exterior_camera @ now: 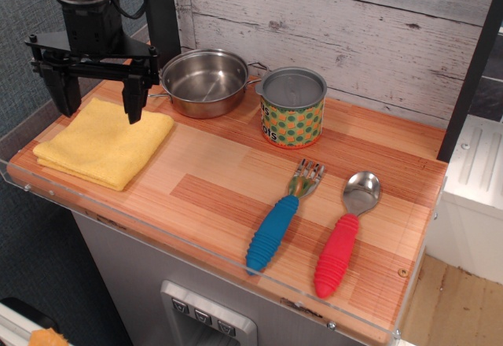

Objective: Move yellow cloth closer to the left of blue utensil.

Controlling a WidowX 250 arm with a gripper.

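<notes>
The yellow cloth has to move closer to the blue fork [275, 230], so the robot's gripper needs to grab it next by a small fold at its middle [108, 141].
The yellow cloth [106, 145] lies folded flat at the left end of the wooden counter. The blue utensil [279, 222], a fork with a ribbed blue handle and metal tines, lies to the right of the middle, tines pointing away. My gripper [97, 96] hangs above the far part of the cloth with its two black fingers spread wide apart and nothing between them. The fingertips are well above the cloth, not touching it.
A steel pot [206, 82] stands at the back, a can with green and orange dots [292, 108] to its right. A red-handled spoon [346, 233] lies right of the fork. The counter [212, 189] has a clear plastic front lip and a plank wall behind.
</notes>
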